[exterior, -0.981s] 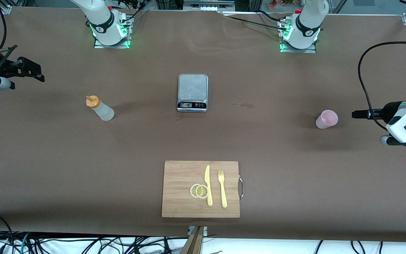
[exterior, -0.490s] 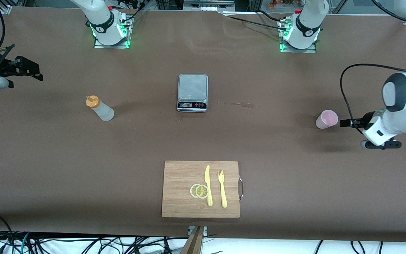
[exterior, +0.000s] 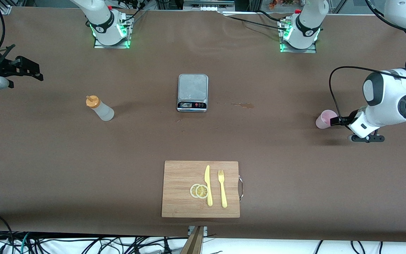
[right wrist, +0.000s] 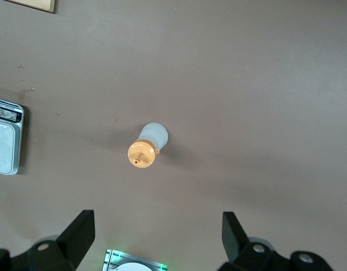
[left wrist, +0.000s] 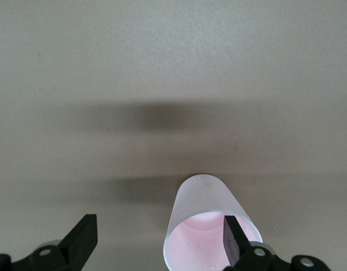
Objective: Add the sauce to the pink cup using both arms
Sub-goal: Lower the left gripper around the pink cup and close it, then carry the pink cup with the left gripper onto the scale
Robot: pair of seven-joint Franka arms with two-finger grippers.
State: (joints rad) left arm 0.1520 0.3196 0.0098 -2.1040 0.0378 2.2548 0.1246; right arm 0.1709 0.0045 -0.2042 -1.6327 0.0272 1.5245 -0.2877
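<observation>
The left gripper will reach the pink cup and grab its rim (exterior: 328,110), so that the pink cup's opening (exterior: 328,116) stays free to take the sauce.
The pink cup (exterior: 326,119) stands upright toward the left arm's end of the table. My left gripper (exterior: 334,121) points down at its rim, open. In the left wrist view the cup (left wrist: 202,210) sits off to one side of the left gripper (left wrist: 159,243): one of the fingers (left wrist: 234,241) crosses its mouth, and the other stands apart. The sauce bottle (exterior: 99,109), whitish with an orange cap, stands toward the right arm's end. My right gripper (exterior: 34,71) waits high near that end, open and empty. Its wrist view looks down on the bottle (right wrist: 148,145), ahead of the right gripper (right wrist: 157,234).
A kitchen scale (exterior: 192,92) sits mid-table between the bottle and the cup. Nearer the front camera lies a wooden cutting board (exterior: 180,190) with a yellow knife (exterior: 208,185), a fork (exterior: 222,188) and lemon slices (exterior: 199,191). A small puddle lies on the table beside the scale.
The left arm has swung in from the table's end, and its open gripper has come up to the cup's rim. The right arm has barely moved. The cup and bottle stand as before.
</observation>
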